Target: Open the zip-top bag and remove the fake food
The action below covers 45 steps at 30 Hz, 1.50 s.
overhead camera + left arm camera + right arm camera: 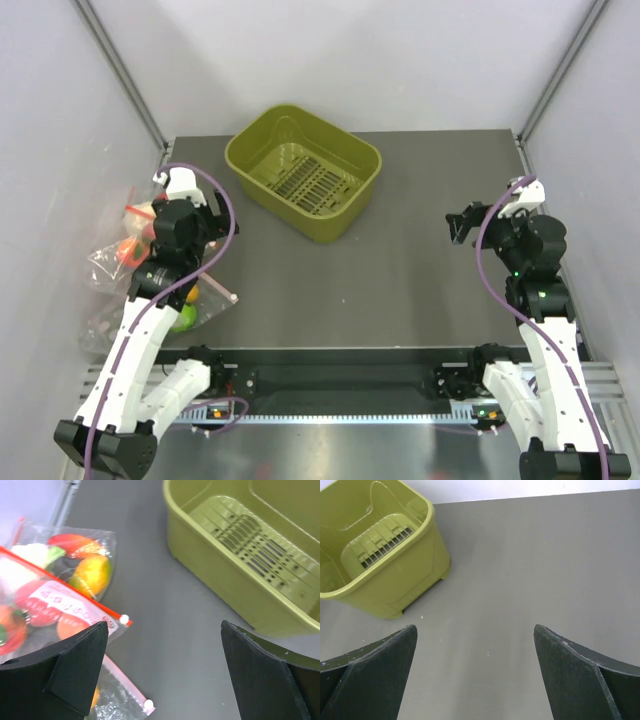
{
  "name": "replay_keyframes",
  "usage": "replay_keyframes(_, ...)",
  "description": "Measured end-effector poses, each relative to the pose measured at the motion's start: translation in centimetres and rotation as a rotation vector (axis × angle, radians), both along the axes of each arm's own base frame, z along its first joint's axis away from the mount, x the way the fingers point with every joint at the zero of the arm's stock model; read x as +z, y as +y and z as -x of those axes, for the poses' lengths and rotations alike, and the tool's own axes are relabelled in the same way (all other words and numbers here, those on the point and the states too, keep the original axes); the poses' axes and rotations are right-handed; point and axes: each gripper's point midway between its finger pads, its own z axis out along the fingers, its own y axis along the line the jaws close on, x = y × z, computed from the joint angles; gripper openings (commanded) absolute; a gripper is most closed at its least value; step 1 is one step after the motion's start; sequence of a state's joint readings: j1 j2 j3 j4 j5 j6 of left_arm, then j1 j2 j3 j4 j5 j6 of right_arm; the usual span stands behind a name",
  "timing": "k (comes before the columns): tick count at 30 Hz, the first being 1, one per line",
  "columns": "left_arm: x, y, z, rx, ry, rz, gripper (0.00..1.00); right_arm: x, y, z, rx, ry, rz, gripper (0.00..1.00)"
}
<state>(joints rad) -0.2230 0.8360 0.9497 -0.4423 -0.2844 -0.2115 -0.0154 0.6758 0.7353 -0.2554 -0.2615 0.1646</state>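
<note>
Next, my left gripper grabs the zip-top bag (112, 262) by the clear plastic below the label, so the white slider stays free for opening.
The zip-top bag (60, 612) lies at the table's left edge, its orange-red zip strip (65, 587) running diagonally to a white slider. Round orange and red fake food (32, 596) shows through the plastic under a white label. In the top view the bag (112, 262) and the orange-red fruit (130, 250) sit just left of my left arm. My left gripper (165, 675) is open and empty, above the bare mat right of the bag; it also shows in the top view (218, 228). My right gripper (460, 225) is open and empty over the right side of the mat, as the right wrist view (475, 675) confirms.
An olive-green slotted basket (342, 222) stands at the back centre, seen in the left wrist view (220, 580) and right wrist view (395, 590). Another clear bag with orange and green pieces (92, 570) lies behind the zip-top bag. A pink-stripped bag (125, 682) lies nearer.
</note>
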Motion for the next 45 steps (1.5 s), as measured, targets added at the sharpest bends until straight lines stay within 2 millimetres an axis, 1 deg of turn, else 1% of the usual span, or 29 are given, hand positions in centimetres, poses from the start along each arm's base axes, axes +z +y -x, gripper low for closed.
replay_keyframes(4,-0.4,1.1,0.0,0.059,0.007,-0.023,0.99,-0.2,-0.1,0.1,-0.007,0.008,0.001,1.00)
replay_keyframes(8,-1.5,2.3,-0.1,0.129,0.039,-0.054,0.99,-0.3,-0.2,0.3,-0.009,0.015,0.002,1.00)
replay_keyframes(11,-2.9,3.9,-0.5,0.208,0.093,-0.093,0.99,-0.2,-0.2,0.4,-0.010,0.011,0.002,1.00)
replay_keyframes(15,-5.8,6.9,-0.4,0.341,0.214,-0.170,0.99,0.0,-0.2,0.5,-0.009,0.004,0.002,1.00)
replay_keyframes(18,-7.3,8.1,0.0,0.404,0.283,-0.226,0.99,0.0,-0.1,0.7,-0.009,0.003,0.002,1.00)
replay_keyframes(20,-7.8,8.7,0.4,0.436,0.312,-0.254,0.98,0.1,-0.1,0.8,-0.007,0.001,0.005,1.00)
replay_keyframes(27,-9.8,10.0,1.3,0.504,0.389,-0.328,0.93,0.2,-0.1,1.1,-0.006,-0.005,0.006,1.00)
replay_keyframes(33,-12.5,10.2,2.1,0.496,0.466,-0.366,0.86,0.4,-0.3,1.1,-0.014,-0.011,0.009,1.00)
replay_keyframes(36,-13.0,10.3,2.2,0.495,0.479,-0.377,0.85,0.5,-0.3,1.2,-0.022,-0.016,0.013,1.00)
replay_keyframes(40,-13.5,10.6,2.0,0.504,0.491,-0.379,0.82,0.8,0.3,1.5,-0.003,-0.030,0.015,1.00)
replay_keyframes(41,-13.8,10.8,2.0,0.507,0.504,-0.383,0.79,0.8,0.3,1.5,-0.003,-0.032,0.015,1.00)
replay_keyframes(42,-14.3,11.0,2.0,0.513,0.522,-0.388,0.71,0.9,0.3,1.6,-0.005,-0.036,0.016,1.00)
replay_keyframes(43,-14.7,11.2,2.0,0.518,0.537,-0.389,0.68,1.0,0.3,1.6,-0.007,-0.037,0.017,1.00)
replay_keyframes(44,-15.1,11.5,2.0,0.522,0.558,-0.395,0.63,1.0,0.3,1.6,-0.010,-0.039,0.018,1.00)
replay_keyframes(45,-15.6,11.7,2.1,0.527,0.576,-0.400,0.47,1.1,0.2,1.7,-0.011,-0.043,0.020,1.00)
